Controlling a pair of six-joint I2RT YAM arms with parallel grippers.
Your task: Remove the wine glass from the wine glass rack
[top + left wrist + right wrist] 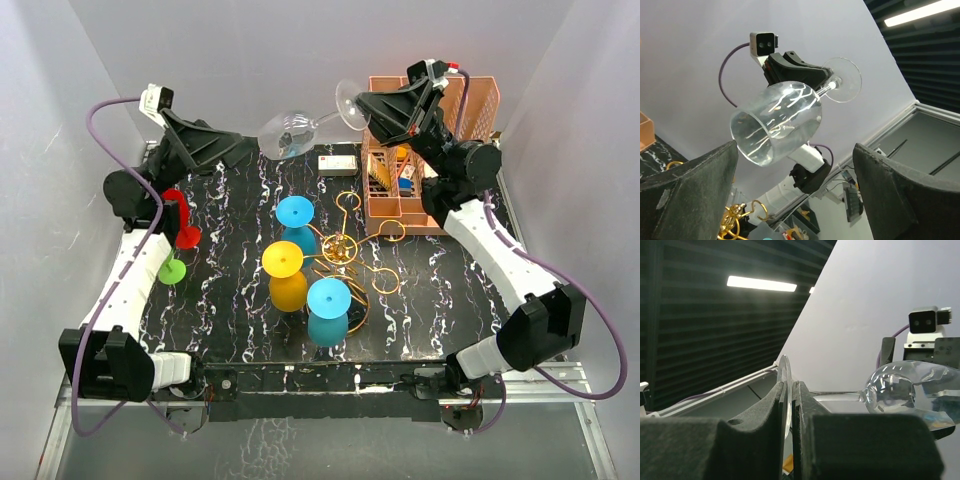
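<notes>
The clear wine glass needs its foot free so that it can be set upright, so my left gripper should next hold the glass by the bowl's rim (266, 142) (754, 138).
The clear wine glass (288, 130) is held in the air on its side above the table's back edge, away from the gold wire rack (340, 248). My right gripper (362, 105) is shut on the glass's round foot; in the right wrist view the foot disc sits edge-on between the pads (805, 410) and the bowl (905, 390) points away. My left gripper (250, 150) is open and empty, facing the bowl's mouth from the left. In the left wrist view the bowl (777, 122) hangs above the gap between the wide-apart fingers (690, 175). The rack's gold loops (740, 220) show below.
Blue (295, 215), yellow (285, 270) and cyan (328, 310) plastic glasses hang upside down on the rack. Red (180, 220) and green (172, 270) glasses sit by the left arm. An orange slotted organizer (425, 150) stands at the back right, with a small white box (338, 160) beside it.
</notes>
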